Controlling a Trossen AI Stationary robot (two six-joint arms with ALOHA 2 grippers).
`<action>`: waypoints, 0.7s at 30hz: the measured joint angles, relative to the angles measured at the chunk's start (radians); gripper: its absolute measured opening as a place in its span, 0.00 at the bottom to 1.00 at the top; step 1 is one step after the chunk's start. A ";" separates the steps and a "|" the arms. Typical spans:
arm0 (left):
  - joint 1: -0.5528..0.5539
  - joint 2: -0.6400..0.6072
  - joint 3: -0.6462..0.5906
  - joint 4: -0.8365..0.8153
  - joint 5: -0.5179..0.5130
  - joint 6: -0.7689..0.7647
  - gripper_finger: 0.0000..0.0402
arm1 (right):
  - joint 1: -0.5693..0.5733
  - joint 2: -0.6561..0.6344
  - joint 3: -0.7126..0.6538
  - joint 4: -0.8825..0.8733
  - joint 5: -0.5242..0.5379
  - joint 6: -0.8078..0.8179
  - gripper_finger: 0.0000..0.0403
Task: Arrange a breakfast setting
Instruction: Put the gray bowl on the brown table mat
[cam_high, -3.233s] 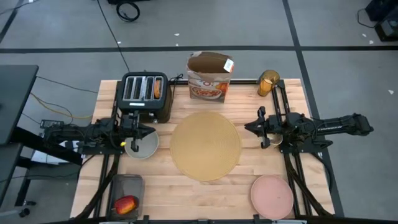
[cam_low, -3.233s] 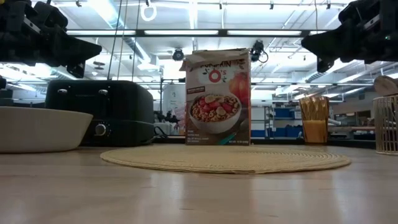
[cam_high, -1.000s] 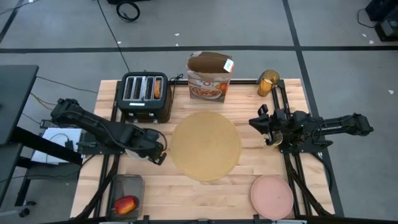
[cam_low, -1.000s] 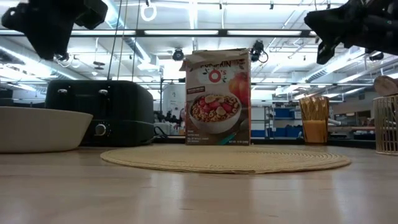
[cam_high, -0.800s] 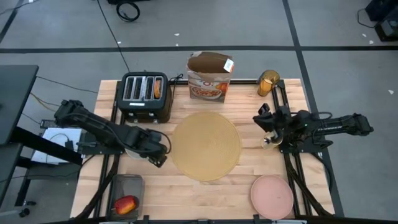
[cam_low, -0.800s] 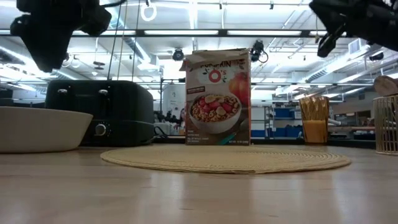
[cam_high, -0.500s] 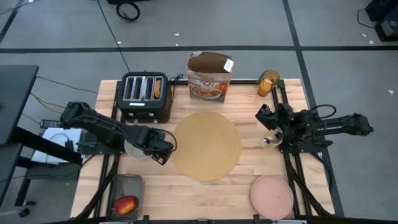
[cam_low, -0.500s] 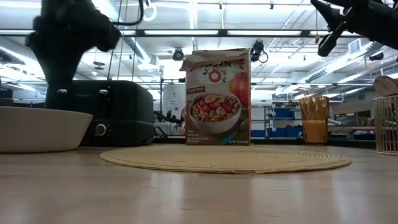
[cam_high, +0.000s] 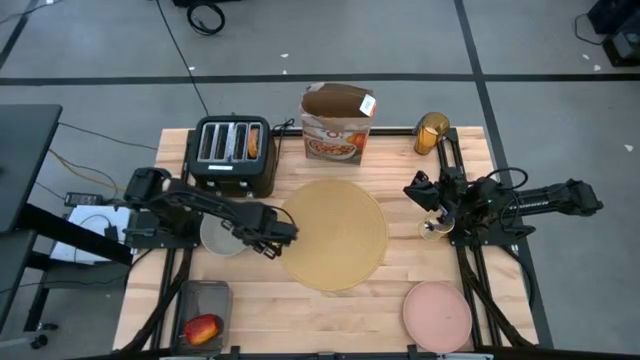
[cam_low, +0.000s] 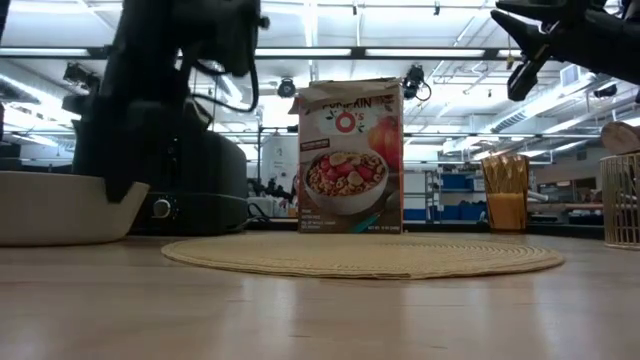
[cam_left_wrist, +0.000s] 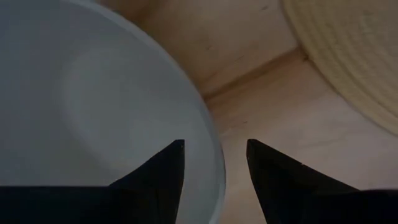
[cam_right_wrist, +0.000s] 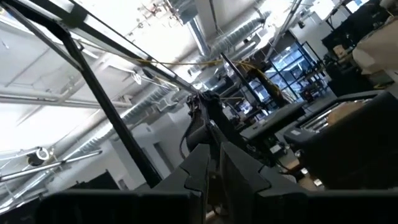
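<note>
My left gripper's open fingers can't span the grey bowl, so they will next grab its thin rim (cam_left_wrist: 214, 149).
The grey bowl (cam_high: 215, 238) sits on the table left of the round tan placemat (cam_high: 332, 233). My left gripper (cam_high: 272, 240) points down over the bowl's right rim (cam_left_wrist: 208, 134), open. One finger (cam_left_wrist: 168, 171) is over the bowl's inside and the other (cam_left_wrist: 267, 171) outside it. I see no touch. My right gripper (cam_high: 425, 190) is shut and waits in the air right of the placemat, pointing up into the room. The pink plate (cam_high: 437, 315) lies near right, the amber glass (cam_high: 432, 133) stands far right, and the apple (cam_high: 203, 328) lies near left.
A black toaster (cam_high: 233, 155) holding a bread round (cam_high: 253, 143) stands just behind the bowl. A cereal box (cam_high: 338, 123) stands behind the placemat. The apple lies in a dark tray (cam_high: 205, 300). A wire holder (cam_low: 622, 200) stands at the right.
My left gripper has swung toward the table's right edge and down, across the bowl to its right rim, tipping to point more steeply down. My right gripper has rolled about its wrist while rising a little. The bowl has kept still.
</note>
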 joint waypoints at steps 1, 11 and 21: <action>0.004 0.013 0.000 0.001 0.008 -0.004 0.44 | 0.005 0.000 0.001 0.000 0.000 -0.001 0.12; 0.016 0.069 0.000 -0.001 0.038 0.007 0.22 | 0.073 0.030 0.070 -0.004 0.000 -0.118 0.12; -0.038 0.045 0.054 -0.170 0.122 -0.020 0.04 | 0.104 0.081 0.140 -0.025 0.000 -0.220 0.12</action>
